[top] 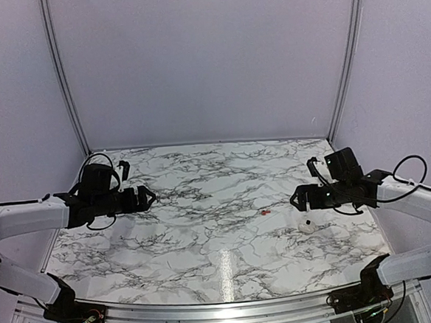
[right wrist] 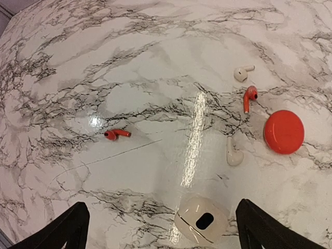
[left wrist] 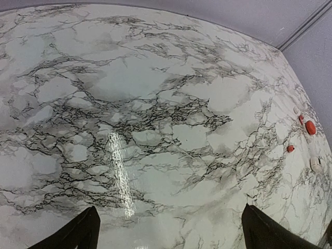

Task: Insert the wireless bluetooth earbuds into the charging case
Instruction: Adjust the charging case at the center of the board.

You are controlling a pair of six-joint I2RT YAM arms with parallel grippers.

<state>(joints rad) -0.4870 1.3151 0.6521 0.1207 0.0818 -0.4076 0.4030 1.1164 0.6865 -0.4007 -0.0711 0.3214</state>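
Note:
I should next grab the white charging case (top: 307,227) (right wrist: 202,219) with my right gripper across its lid and base ends, leaving its sides free for handover to my left gripper.
In the right wrist view two red earbuds lie on the marble: one (right wrist: 117,134) at the left, one (right wrist: 249,97) at the upper right beside the round red case (right wrist: 284,131). Two white earbuds (right wrist: 242,72) (right wrist: 233,153) lie near them. A white charging case (right wrist: 202,219) with a dark oval on its face lies between my right gripper's (right wrist: 163,203) open fingers, untouched. In the top view the right gripper (top: 298,198) hovers above the white case (top: 307,227), with a red earbud (top: 265,212) to its left. My left gripper (top: 148,196) is open and empty, far left.
The left wrist view shows the left gripper (left wrist: 170,207) over bare marble, with the red case (left wrist: 310,127) and a red earbud (left wrist: 290,148) far at its right edge. Grey walls enclose the table (top: 206,243) at the back and sides.

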